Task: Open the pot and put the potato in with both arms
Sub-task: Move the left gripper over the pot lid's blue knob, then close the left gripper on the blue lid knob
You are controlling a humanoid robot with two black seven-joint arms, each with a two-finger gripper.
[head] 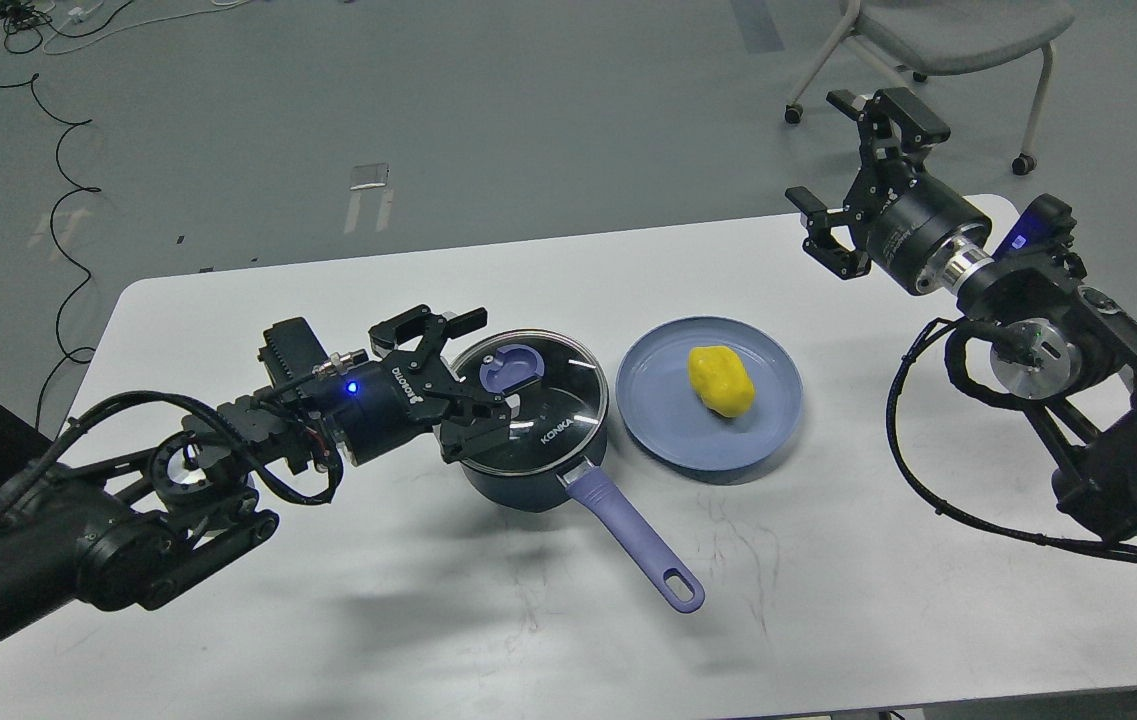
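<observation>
The robot's left gripper should grip the glass lid by its purple knob (pixel 513 366) next, to open the pot for the potato (pixel 721 380).
The dark-blue pot (pixel 528 480) stands mid-table with its glass lid (pixel 538 420) on and its lavender handle (pixel 636 540) pointing toward me. The purple knob (pixel 513 366) tops the lid. My left gripper (pixel 478 372) is open, low at the lid's left edge, one finger behind the knob and one in front, short of it. The yellow potato (pixel 721 380) lies on a blue-grey plate (pixel 668 420) right of the pot. My right gripper (pixel 858 175) is open and empty, raised above the table's far right corner.
The white table (pixel 428 620) ends at its front edge near me. A grey office chair (pixel 948 30) stands on the floor behind the right arm. Cables (pixel 58 150) trail on the floor at far left.
</observation>
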